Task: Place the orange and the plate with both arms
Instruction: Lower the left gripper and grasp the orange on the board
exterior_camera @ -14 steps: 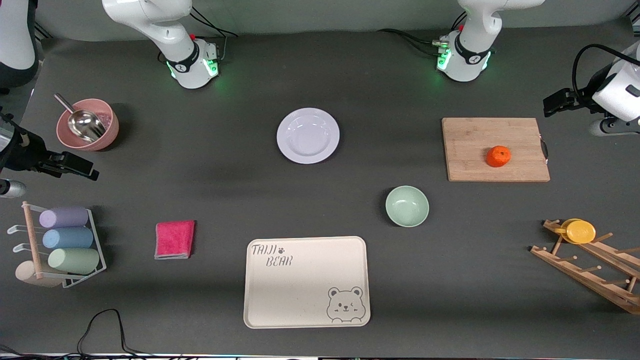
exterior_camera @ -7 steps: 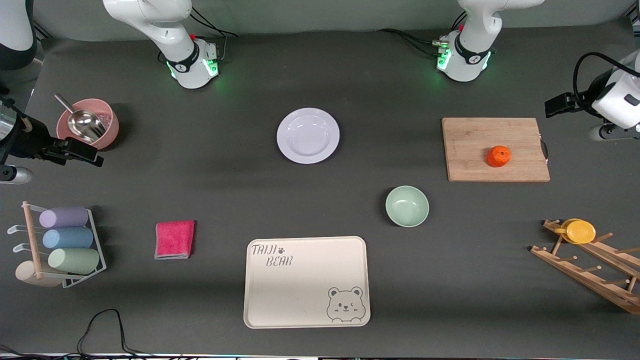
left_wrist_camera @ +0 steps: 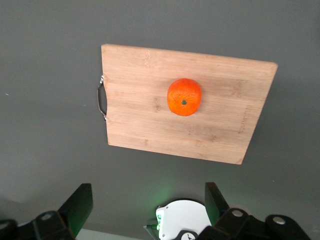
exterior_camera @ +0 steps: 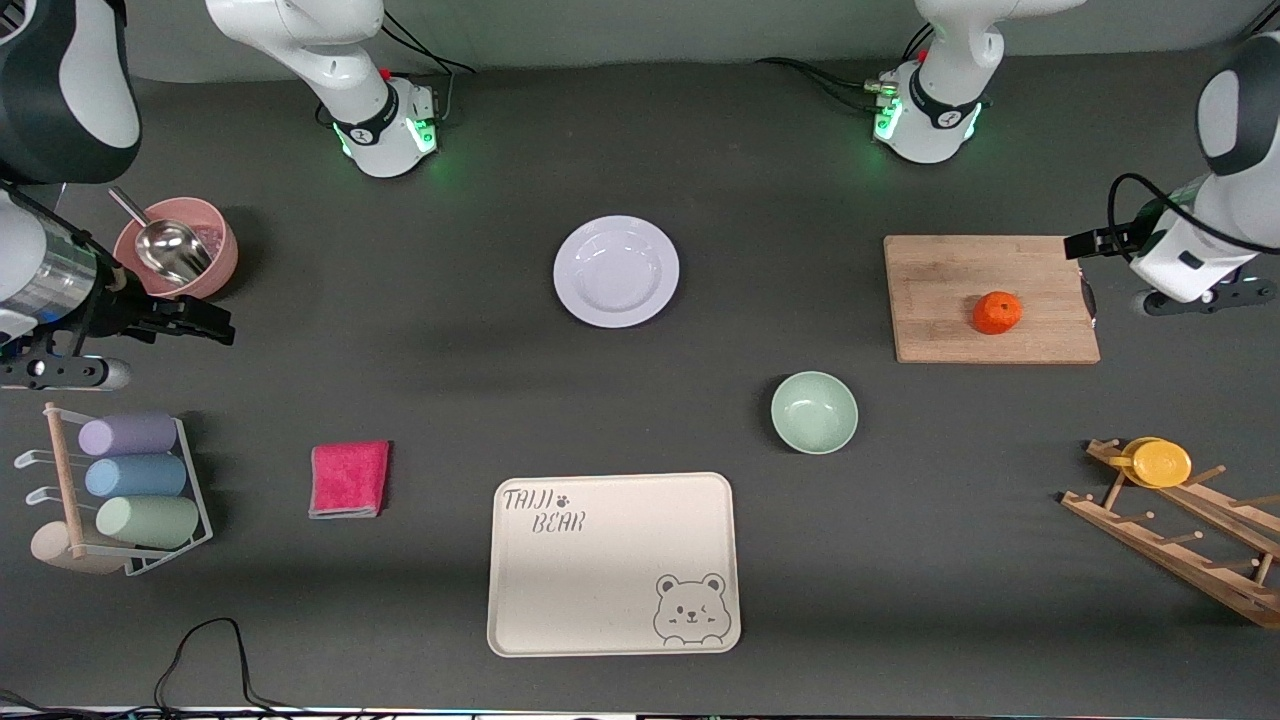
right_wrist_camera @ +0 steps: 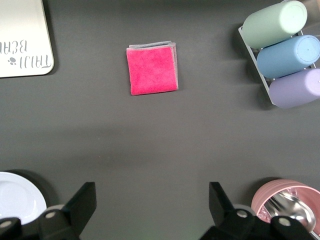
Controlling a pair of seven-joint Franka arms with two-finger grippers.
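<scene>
My left gripper grabs the orange's round sides next, to set the orange point(exterior_camera: 997, 313) on the white plate point(exterior_camera: 616, 271).
The orange point(exterior_camera: 997, 313) point(left_wrist_camera: 184, 97) sits on a wooden cutting board point(exterior_camera: 940, 290) point(left_wrist_camera: 140, 120) toward the left arm's end of the table. The white plate point(exterior_camera: 616, 271) lies flat near the table's middle; an edge of the plate point(right_wrist_camera: 15, 196) shows in the right wrist view. My left gripper point(exterior_camera: 1078, 244) point(left_wrist_camera: 147, 200) hangs open and empty over the table beside the board's handle end, apart from the orange. Over bare table beside the pink bowl, my right gripper point(exterior_camera: 218, 328) point(right_wrist_camera: 152, 197) is open and empty too.
A pink bowl point(exterior_camera: 200, 275) holds a metal scoop. A green bowl point(exterior_camera: 814, 412), beige bear tray point(exterior_camera: 613, 563) and pink cloth point(exterior_camera: 349, 479) lie nearer the camera. Each end of the table has a rack: a cup rack point(exterior_camera: 125, 490) and a wooden rack point(exterior_camera: 1180, 530) with a yellow cup.
Both arms have moved in a little from the table's ends: the left gripper is still at the cutting board's handle end, the right gripper is still beside the pink bowl. Nothing on the table moved.
</scene>
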